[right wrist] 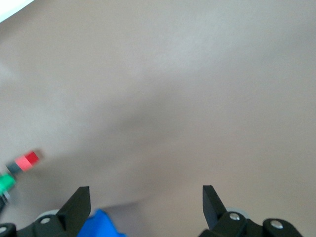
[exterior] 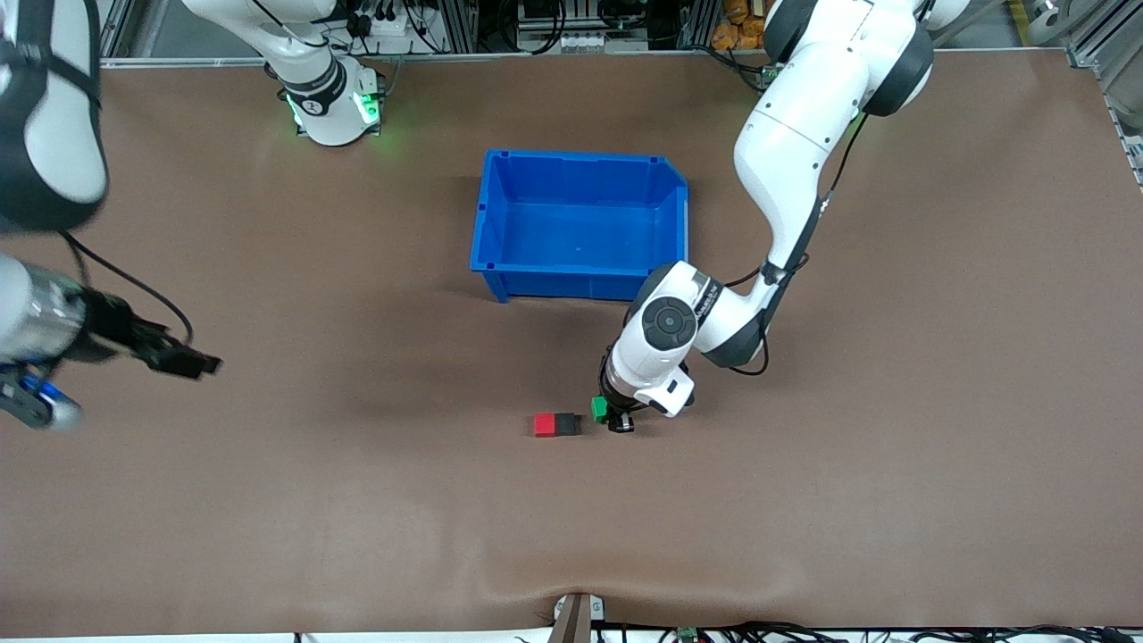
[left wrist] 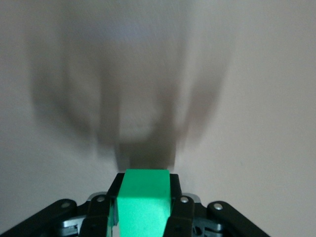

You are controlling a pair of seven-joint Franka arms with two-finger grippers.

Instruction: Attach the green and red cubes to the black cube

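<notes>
The green cube still has a gap to the black cube, so my left gripper now moves it against the black cube before releasing it.
A red cube (exterior: 544, 424) and a black cube (exterior: 568, 424) lie joined side by side on the brown table. My left gripper (exterior: 614, 418) is shut on a green cube (exterior: 599, 408) and holds it low, close beside the black cube toward the left arm's end, with a small gap showing. In the left wrist view the green cube (left wrist: 145, 205) fills the space between the fingers (left wrist: 178, 197). My right gripper (exterior: 198, 363) hangs open and empty over the table toward the right arm's end. The right wrist view shows the red cube (right wrist: 29, 159) and green cube (right wrist: 6, 183) far off.
An empty blue bin (exterior: 580, 225) stands farther from the front camera than the cubes, near the table's middle. The left arm's wrist leans over the bin's corner toward the left arm's end.
</notes>
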